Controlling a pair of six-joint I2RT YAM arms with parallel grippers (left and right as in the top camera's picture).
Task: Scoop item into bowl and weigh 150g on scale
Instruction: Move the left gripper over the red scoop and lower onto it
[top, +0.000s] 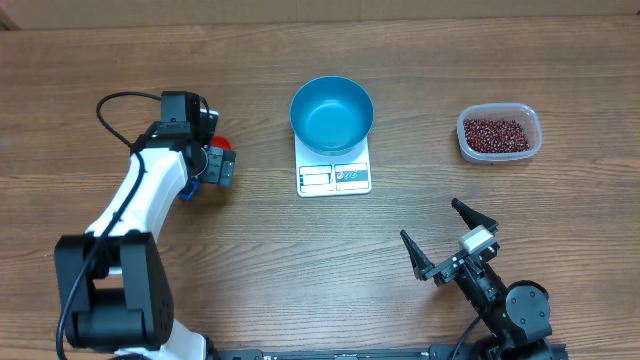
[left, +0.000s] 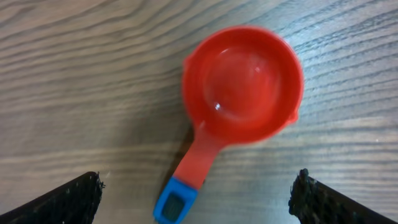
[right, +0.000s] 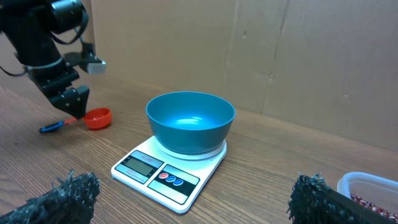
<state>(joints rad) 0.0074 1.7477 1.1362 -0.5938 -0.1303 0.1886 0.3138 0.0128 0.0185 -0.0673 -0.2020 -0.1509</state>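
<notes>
The scoop's blue tip should stay free for handing over, so my left gripper will next hold the red scoop (left: 242, 84) by the red part of its handle near the scoop's cup.
An empty blue bowl (top: 332, 113) stands on the white scale (top: 334, 178) at the table's middle back. The item, dark red-brown beans (top: 495, 133), fills a clear tub (top: 531, 146) at the back right. A red measuring scoop (left: 242, 84) with a blue handle tip (left: 176, 205) lies empty on the wood. My left gripper (left: 199, 191) hovers open right above its handle, one finger on each side and apart from it. My right gripper (top: 445, 240) is open near the front right, facing the bowl (right: 190, 121) and scale (right: 149, 171), holding nothing.
A cardboard wall (right: 280, 50) runs along the back of the wooden table (top: 300, 270). The left arm (top: 130, 210) stretches from the front left corner to the scoop (right: 97, 117). The tub's corner (right: 367, 186) shows at the right wrist view's edge.
</notes>
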